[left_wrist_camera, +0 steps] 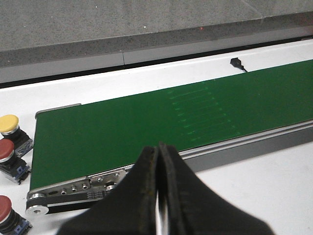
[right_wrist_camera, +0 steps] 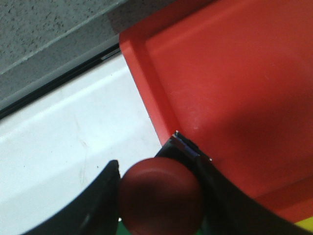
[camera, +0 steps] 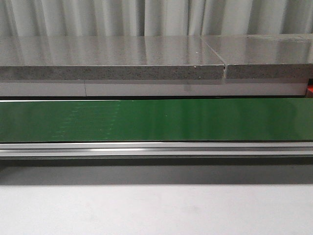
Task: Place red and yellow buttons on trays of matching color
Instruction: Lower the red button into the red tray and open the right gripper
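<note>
The red button would tip if the right gripper opened now, because its base hangs over the red tray's side [right_wrist_camera: 155, 95] in the right wrist view. The right gripper should lower the button about 9 cm and move it about 3 cm across, inside the tray, first, before letting go.
In the right wrist view my right gripper [right_wrist_camera: 154, 183] is shut on a red button [right_wrist_camera: 161, 196], held beside the near corner of the red tray [right_wrist_camera: 234, 83]. A sliver of yellow tray [right_wrist_camera: 305, 225] shows past it. In the left wrist view my left gripper [left_wrist_camera: 158, 154] is shut with nothing in it, above the near rail of the green conveyor belt [left_wrist_camera: 146, 122]. Off the belt's end stand a yellow button [left_wrist_camera: 10, 125] and two red buttons [left_wrist_camera: 6, 151] [left_wrist_camera: 5, 208]. Neither gripper shows in the front view.
The green conveyor belt [camera: 156, 120] crosses the front view, with a metal rail [camera: 156, 148] in front and a grey stone ledge [camera: 112, 63] behind. A small black cable end [left_wrist_camera: 237, 62] lies on the white table beyond the belt.
</note>
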`<state>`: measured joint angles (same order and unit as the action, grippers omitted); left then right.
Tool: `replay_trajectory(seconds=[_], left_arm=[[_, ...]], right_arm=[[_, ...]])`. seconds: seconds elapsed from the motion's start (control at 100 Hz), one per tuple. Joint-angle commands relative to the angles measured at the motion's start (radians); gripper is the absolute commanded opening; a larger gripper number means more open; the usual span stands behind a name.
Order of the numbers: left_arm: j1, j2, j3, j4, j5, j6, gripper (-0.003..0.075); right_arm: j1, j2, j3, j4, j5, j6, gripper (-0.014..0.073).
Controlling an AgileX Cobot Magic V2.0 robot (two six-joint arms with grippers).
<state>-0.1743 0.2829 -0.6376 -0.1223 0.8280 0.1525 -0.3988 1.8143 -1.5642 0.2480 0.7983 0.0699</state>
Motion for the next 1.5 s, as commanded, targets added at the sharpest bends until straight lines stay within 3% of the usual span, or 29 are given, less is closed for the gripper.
replay_trajectory(seconds=[0.0, 0.72, 0.81, 0.94, 1.01, 1.33, 1.49], left_arm=[[-0.008, 0.011, -0.024, -0.017, -0.069, -0.008, -0.0021], [-0.008, 0.011, -0.024, -0.017, -0.069, -0.008, -0.0021], [-0.008, 0.011, -0.024, -0.017, -0.069, -0.008, -0.0021], [-0.008, 0.011, -0.024, -0.017, -0.069, -0.008, -0.0021], [-0.008, 0.011, -0.024, -0.017, -0.069, -0.008, -0.0021], [-0.008, 0.011, -0.024, -0.017, -0.069, -0.008, -0.0021], [-0.008, 0.011, -0.024, -0.017, -0.069, -0.008, -0.0021]], right_arm=[[-0.017, -0.011, -0.063, 0.014, -0.061, 0.039, 0.0150], [-0.027, 0.167, -0.079, 0.014, -0.119, 0.048, 0.0164], [-0.027, 0.171, -0.079, 0.014, -0.120, 0.048, 0.0237], [-0.027, 0.170, -0.079, 0.014, -0.126, 0.048, 0.0452], [-0.027, 0.166, -0.079, 0.014, -0.126, 0.048, 0.0517], [-0.023, 0.100, -0.079, -0.034, -0.116, 0.018, 0.0513], [0.015, 0.028, -0.075, -0.119, -0.091, -0.046, 0.0401]])
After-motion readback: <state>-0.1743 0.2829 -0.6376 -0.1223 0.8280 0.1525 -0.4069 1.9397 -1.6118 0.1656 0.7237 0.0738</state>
